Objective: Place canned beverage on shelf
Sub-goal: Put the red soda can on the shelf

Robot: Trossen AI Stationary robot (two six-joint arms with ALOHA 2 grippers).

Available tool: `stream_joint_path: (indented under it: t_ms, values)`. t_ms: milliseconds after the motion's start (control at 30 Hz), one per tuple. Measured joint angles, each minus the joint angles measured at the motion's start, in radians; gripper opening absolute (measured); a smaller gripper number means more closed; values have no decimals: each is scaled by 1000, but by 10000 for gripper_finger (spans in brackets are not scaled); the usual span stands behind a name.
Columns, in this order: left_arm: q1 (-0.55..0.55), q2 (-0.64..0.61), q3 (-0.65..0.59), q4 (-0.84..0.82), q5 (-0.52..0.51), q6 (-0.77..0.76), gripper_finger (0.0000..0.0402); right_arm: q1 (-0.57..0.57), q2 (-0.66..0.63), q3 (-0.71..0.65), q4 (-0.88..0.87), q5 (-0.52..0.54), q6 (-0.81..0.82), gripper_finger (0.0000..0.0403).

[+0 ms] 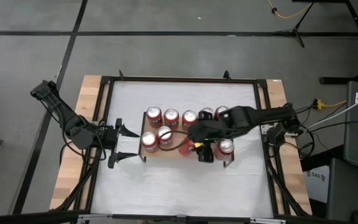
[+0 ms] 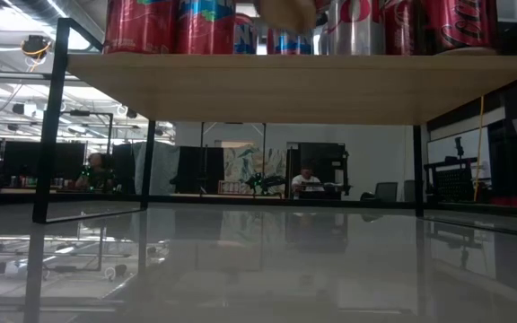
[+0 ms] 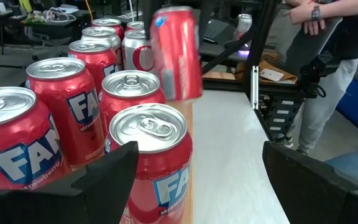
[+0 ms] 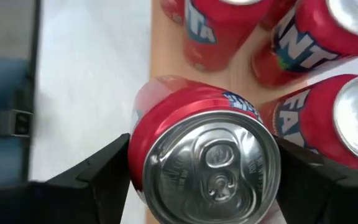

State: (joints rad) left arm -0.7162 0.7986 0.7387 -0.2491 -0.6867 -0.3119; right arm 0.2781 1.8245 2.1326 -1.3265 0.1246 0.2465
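Note:
I should first lower the red can with my right gripper. The can's lower edge (image 4: 157, 86) hangs above the plank (image 4: 163, 59), so the can would fall if I opened now.
The shelf (image 1: 169, 151) stands mid-table, its wooden plank (image 2: 294, 85) carrying several upright red cans (image 1: 154, 115) on their bases. My right gripper (image 1: 194, 138) reaches in from the table's right and hangs over the shelf's near side, shut on one more red canned beverage (image 4: 210, 155), which also shows in the air above the standing cans (image 3: 176, 53). My left gripper (image 1: 132, 144) waits open beside the shelf's left end, its fingers level and touching nothing. My right gripper pinches the can's side wall (image 4: 138, 143) between its two fingers (image 4: 98, 180), one on either side, close under the top rim. The fingers slant down from above. The can hangs clear of the plank, silver top up, slightly tilted.
A bare strip of plank (image 4: 166, 50) lies below the held can, with standing cans (image 4: 303, 43) close on its far side. White tabletop (image 1: 185, 193) spreads around the shelf. A black frame (image 1: 266, 124) borders the table. A person (image 3: 328, 37) stands beyond the table.

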Motion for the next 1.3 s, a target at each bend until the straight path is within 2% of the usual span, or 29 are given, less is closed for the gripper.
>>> stream_joint_path:
  t_ms: [367,567,1300]
  values:
    - [0,0,0,-3,0,0,336,-69,106,0,-8,2,-153,305]
    - [0,0,0,-4,0,0,336,-70,112,1,-25,91,-225,305]
    - [0,0,0,-4,0,0,336,-70,121,2,-4,94,-260,306]
